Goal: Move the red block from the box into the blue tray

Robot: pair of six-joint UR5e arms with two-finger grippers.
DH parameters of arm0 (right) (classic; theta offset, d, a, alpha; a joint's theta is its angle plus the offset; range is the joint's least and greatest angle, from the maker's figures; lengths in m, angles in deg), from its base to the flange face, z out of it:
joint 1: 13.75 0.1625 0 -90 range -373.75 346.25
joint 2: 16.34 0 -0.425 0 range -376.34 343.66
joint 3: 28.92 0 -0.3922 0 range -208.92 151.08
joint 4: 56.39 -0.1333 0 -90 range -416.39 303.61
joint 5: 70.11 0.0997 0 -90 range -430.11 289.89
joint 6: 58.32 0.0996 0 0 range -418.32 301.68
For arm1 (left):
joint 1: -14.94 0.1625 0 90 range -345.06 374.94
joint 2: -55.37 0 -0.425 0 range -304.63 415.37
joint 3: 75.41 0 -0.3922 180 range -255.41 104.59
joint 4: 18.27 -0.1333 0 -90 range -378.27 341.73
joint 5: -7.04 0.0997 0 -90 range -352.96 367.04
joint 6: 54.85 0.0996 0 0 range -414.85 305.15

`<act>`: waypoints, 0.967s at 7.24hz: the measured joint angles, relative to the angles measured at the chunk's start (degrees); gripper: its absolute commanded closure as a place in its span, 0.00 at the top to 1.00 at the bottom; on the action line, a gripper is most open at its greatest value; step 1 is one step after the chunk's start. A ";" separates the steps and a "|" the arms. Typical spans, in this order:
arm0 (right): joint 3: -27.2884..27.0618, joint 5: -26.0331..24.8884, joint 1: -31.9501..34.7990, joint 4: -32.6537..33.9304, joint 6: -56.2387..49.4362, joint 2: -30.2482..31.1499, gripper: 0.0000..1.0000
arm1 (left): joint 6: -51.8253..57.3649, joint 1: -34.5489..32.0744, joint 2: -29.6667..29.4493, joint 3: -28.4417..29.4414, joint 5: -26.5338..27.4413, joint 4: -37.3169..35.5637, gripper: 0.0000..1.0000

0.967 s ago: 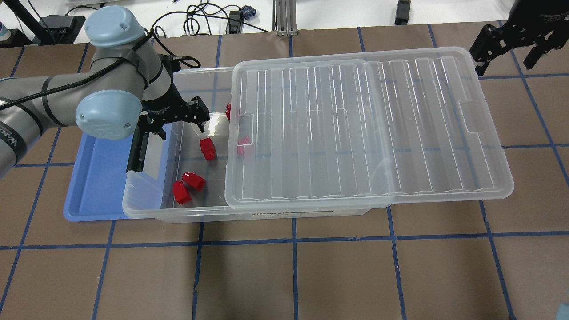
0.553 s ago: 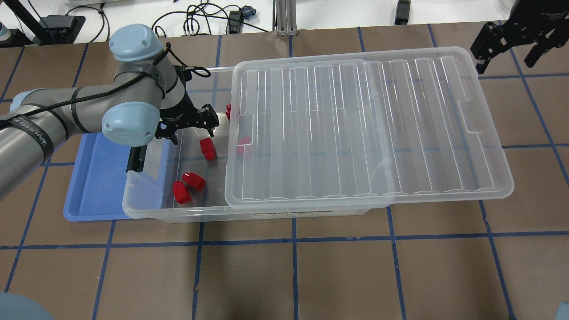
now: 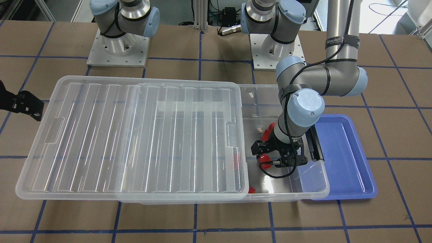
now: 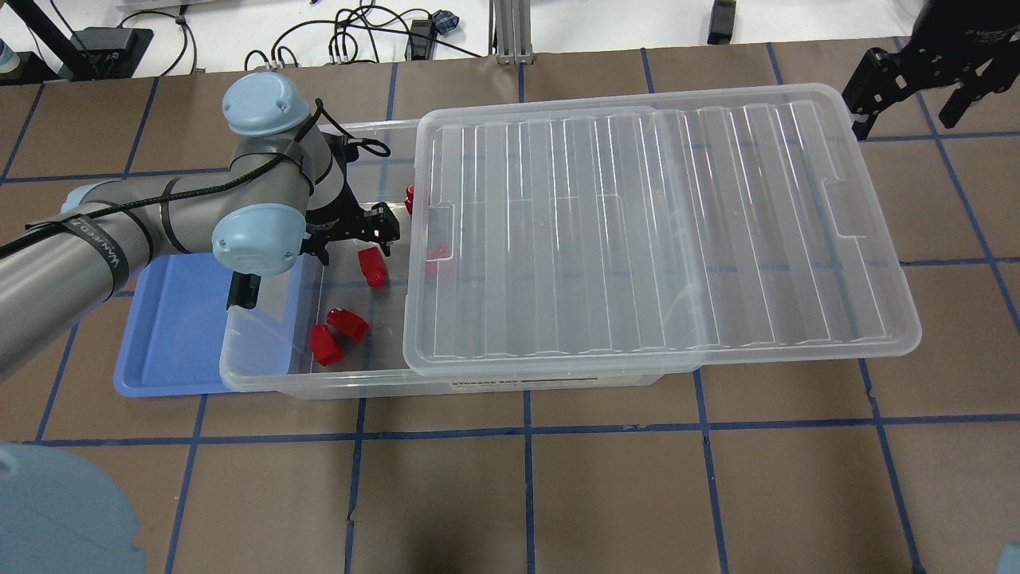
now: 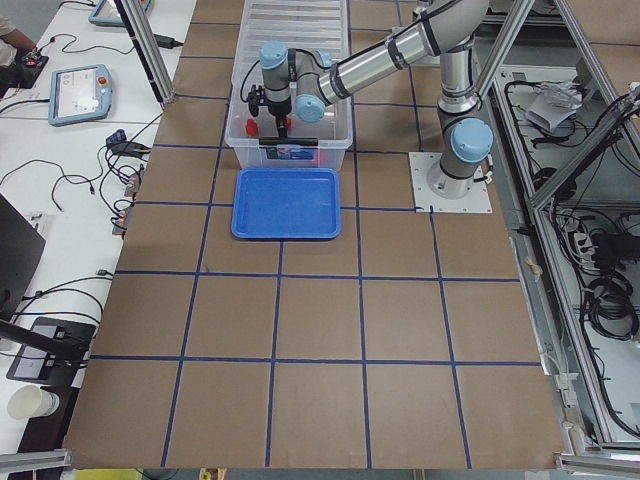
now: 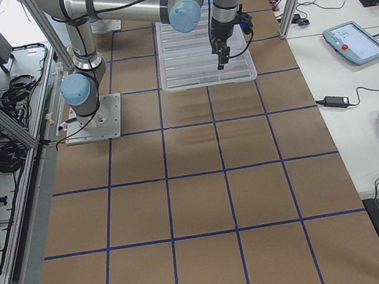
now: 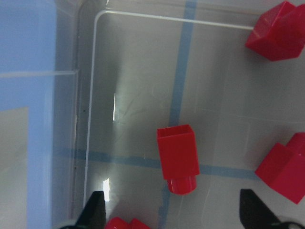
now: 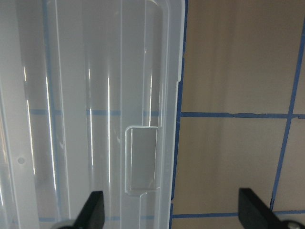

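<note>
The red block ends in a round knob [image 7: 182,185], so the robot's left gripper should grab the block by the flat sides of its square body [image 7: 178,151] next.
Several red blocks lie in the uncovered left end of the clear box [image 4: 319,384]. One red block [image 4: 371,267] lies on its side right under my left gripper [image 4: 355,241], which is open and empty, a finger on either side of it. In the left wrist view this red block [image 7: 177,157] sits between the fingertips [image 7: 95,212], untouched. Two more red blocks [image 4: 336,333] lie near the box's front wall. The blue tray [image 4: 175,335] lies left of the box, partly under its end. My right gripper [image 4: 916,88] is open and empty above the lid's far right end.
The ribbed clear lid [image 4: 661,231] is slid to the right and covers most of the box; another red block [image 4: 434,259] shows through its left edge. A black latch handle [image 4: 243,291] hangs on the box's left end wall. Brown table with blue tape lines lies all around.
My left arm has moved down, bringing the open gripper lower over the lone red block. The right gripper has not moved.
</note>
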 measured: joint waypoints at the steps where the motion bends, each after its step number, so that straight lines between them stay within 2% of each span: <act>1: -0.01 -0.07 -0.02 0.01 0.01 0.02 1.00 | 0.33 0.08 -0.84 -0.23 0.01 -1.03 0.98; 2: 0.01 -0.10 -0.04 0.27 0.01 0.03 1.00 | 0.67 0.13 -1.47 -0.49 0.03 -2.19 0.97; 3: 0.01 -0.11 -0.05 0.37 0.01 0.03 1.00 | 0.90 0.16 -2.20 -0.87 0.01 -3.91 0.79; 4: 0.01 -0.13 -0.05 0.24 0.01 0.03 1.00 | 1.11 0.18 -3.11 -1.22 -0.05 -5.82 0.32; 6: 0.00 -0.19 -0.06 -0.22 0.01 0.03 1.00 | 1.41 0.18 -4.31 -1.61 -0.38 -7.05 0.07; 7: 0.00 -0.20 -0.06 -0.30 0.07 0.04 1.00 | 1.35 0.29 -4.20 -1.49 -1.06 -6.33 0.03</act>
